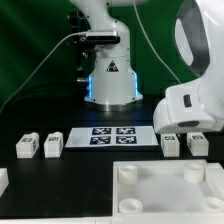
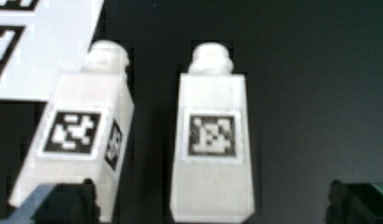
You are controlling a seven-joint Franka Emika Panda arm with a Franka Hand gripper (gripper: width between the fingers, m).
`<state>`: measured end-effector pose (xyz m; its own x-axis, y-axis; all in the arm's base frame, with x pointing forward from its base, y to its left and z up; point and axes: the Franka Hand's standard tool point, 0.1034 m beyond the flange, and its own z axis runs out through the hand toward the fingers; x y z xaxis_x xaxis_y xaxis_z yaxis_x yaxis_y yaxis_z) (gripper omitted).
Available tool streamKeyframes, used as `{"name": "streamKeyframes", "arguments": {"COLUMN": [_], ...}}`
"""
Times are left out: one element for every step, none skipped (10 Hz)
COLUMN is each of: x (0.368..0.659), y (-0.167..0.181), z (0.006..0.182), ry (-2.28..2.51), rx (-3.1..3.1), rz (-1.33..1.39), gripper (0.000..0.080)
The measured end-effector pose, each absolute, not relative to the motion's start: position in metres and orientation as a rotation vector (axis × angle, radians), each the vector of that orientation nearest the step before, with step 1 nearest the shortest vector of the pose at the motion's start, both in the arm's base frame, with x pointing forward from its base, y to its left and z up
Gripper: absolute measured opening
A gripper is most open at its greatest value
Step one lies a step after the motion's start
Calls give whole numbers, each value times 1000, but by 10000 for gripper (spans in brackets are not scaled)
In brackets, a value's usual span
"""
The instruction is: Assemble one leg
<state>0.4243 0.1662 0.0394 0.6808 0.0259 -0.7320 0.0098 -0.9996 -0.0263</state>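
Next, my gripper grabs the leg between my fingers by its tagged body (image 1: 198,147) (image 2: 213,165), which leaves the leg's narrow neck free to enter a corner socket.
Two white legs lie side by side in the wrist view, each with a black-and-white tag on its upper face. My gripper (image 2: 209,205) is open and above them. One leg (image 2: 214,120) lies between my dark fingertips (image 2: 56,205), not gripped. The other leg (image 2: 81,125) lies beside it, its end under one fingertip. In the exterior view these two legs (image 1: 170,142) (image 1: 198,144) sit at the right, under the arm's white hand (image 1: 190,108), which hides the fingers. Two more legs (image 1: 26,146) (image 1: 53,143) lie at the left.
The marker board (image 1: 110,135) lies mid-table between the leg pairs and shows in the wrist view (image 2: 28,40) too. The large white tray-like piece with round corner sockets (image 1: 165,190) lies at the front. The robot base (image 1: 108,80) stands behind. A small white part (image 1: 3,180) sits at the exterior view's left edge.
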Motion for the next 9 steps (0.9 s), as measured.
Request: {"name": "streamKeyframes", "arguments": {"x": [419,412,407,401,395,392,389,388,388], "y": [170,174,177,179,180,180,179,178,177], "z": [37,34,30,25,19,15,11,9,9], "ry": [-10,-3,-11,-18,-21,-21,-20,-21,-25], "rx": [-2866,-2868,-2870,-2875,-2874,-2875,-2875,-2876,-2877], "rz": [1256,1280,1286,1282,1289,1288,1285,1283,1284], "gripper": [649,649,649,649,649,649,649,649,649]}}
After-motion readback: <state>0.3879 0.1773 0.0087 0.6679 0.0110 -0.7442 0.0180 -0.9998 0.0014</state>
